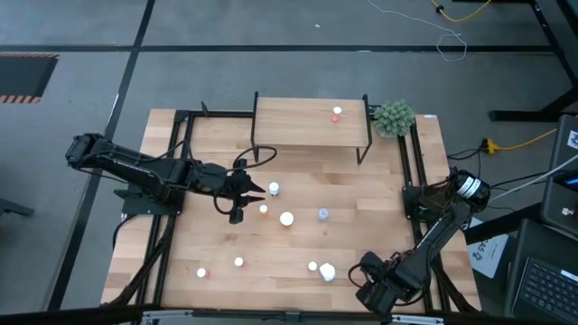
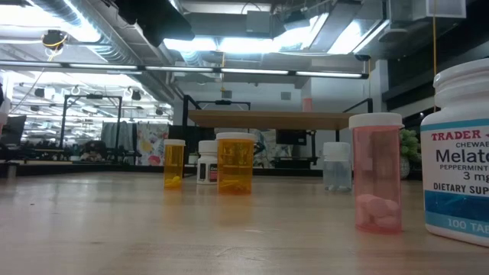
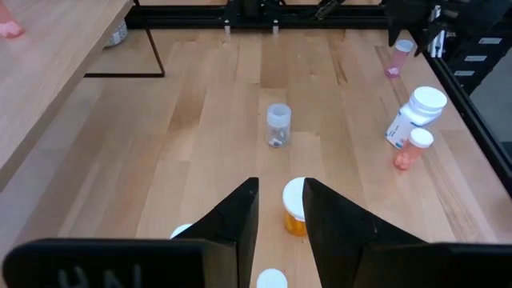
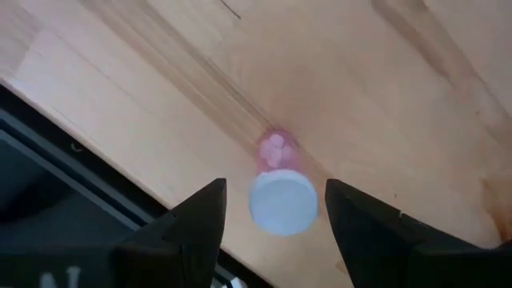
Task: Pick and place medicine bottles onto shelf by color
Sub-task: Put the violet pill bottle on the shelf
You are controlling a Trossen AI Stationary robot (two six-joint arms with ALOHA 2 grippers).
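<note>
My right gripper should set the violet bottle on the shelf, so next it needs to grab the bottle by its white cap.
The shelf stands at the table's far side with one pink bottle on it. The other bottles stand upright on the table. My left gripper is open at mid-table. A white bottle, a small orange bottle and a larger orange bottle stand just ahead of it. My right gripper is open near the near right corner and points down. Its fingers stand on either side of a violet bottle's white cap and do not touch it.
A bluish-grey bottle stands mid-table. A large white bottle and a pink one stand near the front edge, and two more bottles stand front left. A small plant is beside the shelf.
</note>
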